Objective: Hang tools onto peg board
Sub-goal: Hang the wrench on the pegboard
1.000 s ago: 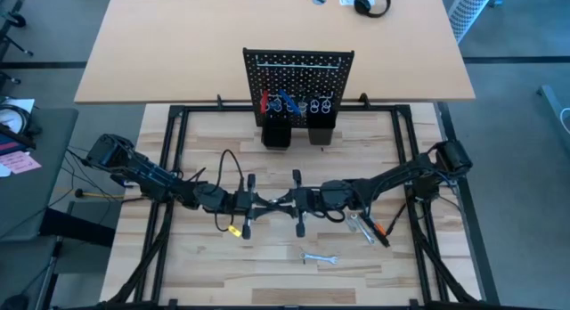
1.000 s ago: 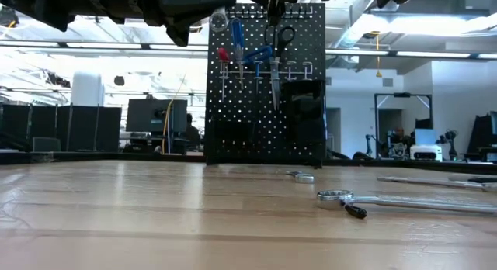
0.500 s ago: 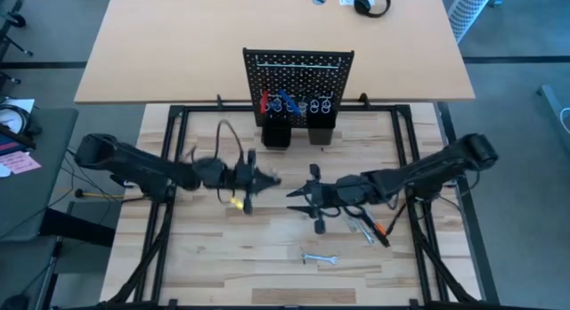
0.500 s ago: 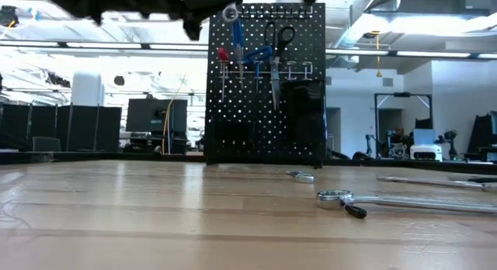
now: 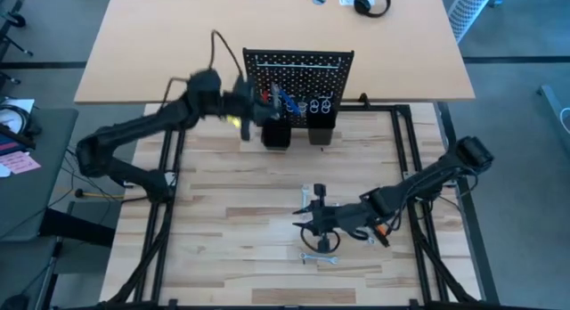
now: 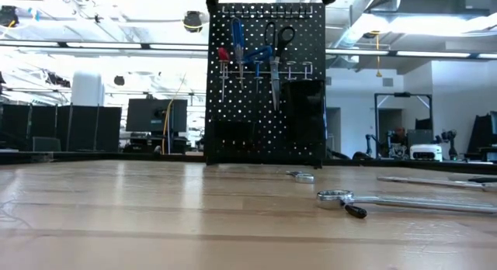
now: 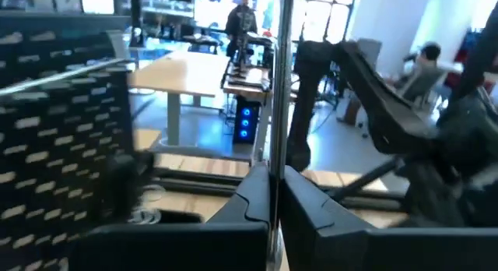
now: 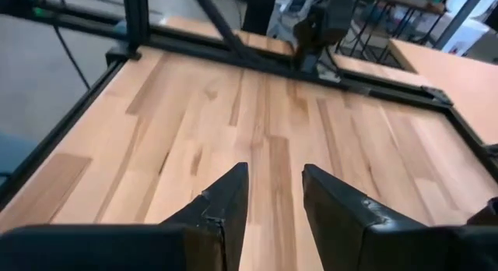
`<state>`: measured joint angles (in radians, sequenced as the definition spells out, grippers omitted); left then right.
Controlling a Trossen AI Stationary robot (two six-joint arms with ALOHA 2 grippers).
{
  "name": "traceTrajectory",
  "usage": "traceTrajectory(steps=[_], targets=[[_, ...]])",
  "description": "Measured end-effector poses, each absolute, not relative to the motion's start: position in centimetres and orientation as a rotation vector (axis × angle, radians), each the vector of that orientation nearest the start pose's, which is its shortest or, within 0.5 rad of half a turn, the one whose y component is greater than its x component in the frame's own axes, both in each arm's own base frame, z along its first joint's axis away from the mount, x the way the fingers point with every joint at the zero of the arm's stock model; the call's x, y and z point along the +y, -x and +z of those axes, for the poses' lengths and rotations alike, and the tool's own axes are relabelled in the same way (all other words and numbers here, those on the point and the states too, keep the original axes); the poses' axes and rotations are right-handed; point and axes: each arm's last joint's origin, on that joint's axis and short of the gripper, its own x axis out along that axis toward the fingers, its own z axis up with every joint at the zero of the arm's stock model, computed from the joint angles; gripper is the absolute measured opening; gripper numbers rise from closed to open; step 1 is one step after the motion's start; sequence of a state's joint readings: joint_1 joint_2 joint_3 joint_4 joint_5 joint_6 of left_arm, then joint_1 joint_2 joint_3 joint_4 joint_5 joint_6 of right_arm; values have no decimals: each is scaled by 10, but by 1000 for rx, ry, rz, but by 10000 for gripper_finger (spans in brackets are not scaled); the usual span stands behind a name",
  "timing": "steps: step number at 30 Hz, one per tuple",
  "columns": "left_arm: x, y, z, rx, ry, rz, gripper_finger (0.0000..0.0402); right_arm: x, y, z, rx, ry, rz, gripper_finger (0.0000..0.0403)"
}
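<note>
I need to move the wrench toward the peg board with my left gripper before I let go of it, because the wrench's handle is apart from the silver bar (image 5: pixel 298 66) (image 7: pixel 62 77).
The black peg board (image 5: pixel 298 78) stands upright at the table's far middle, with two black cups (image 5: pixel 298 132) at its base. A red-handled tool, blue-handled tools and black scissors hang on it (image 6: pixel 252 49). My left gripper (image 5: pixel 256 107) is high up at the board's left side, shut on a silver wrench (image 7: pixel 275 84). The wrench (image 6: pixel 192 22) shows against the board's left part in the high view. My right gripper (image 5: pixel 307 223) is open and empty over the table's near middle, just beyond a small silver wrench (image 5: pixel 318 257). My left gripper (image 7: pixel 274 181) pinches the silver wrench's thin shaft (image 7: pixel 275 146) between its two fingers. The fingers lie across the shaft and point about level toward the table's right, at the peg board. The wrench is lifted clear of the table.
Silver wrenches and an orange-and-black tool (image 5: pixel 372 228) lie on the table right of my right gripper; wrenches also show in the low view (image 6: pixel 388 199). A black frame (image 5: pixel 178 150) rims the slatted table. Bare wood lies at the left and the middle.
The two grippers were together over the table's middle. My left gripper has risen and gone toward the far edge to the peg board's left side, carrying the wrench. My right gripper has drawn back toward the near edge, over the small wrench.
</note>
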<state>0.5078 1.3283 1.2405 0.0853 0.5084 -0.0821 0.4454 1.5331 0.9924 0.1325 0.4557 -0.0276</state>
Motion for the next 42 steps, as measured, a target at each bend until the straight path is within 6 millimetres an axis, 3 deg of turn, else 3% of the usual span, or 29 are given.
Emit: traceTrajectory(steps=[6, 10, 23, 30, 42], targets=[[182, -261, 391, 26, 180, 19, 0, 135, -311, 252, 377, 210, -5, 132], [196, -255, 391, 20, 194, 4, 0, 134, -311, 253, 376, 216, -5, 132], [202, -235, 402, -5, 175, -6, 0, 133, -311, 253, 379, 217, -7, 132], [214, -233, 394, 21, 205, 28, 0, 133, -311, 254, 376, 215, -7, 132], [217, -233, 384, 45, 209, 86, 0, 133, -311, 254, 368, 215, -6, 132]])
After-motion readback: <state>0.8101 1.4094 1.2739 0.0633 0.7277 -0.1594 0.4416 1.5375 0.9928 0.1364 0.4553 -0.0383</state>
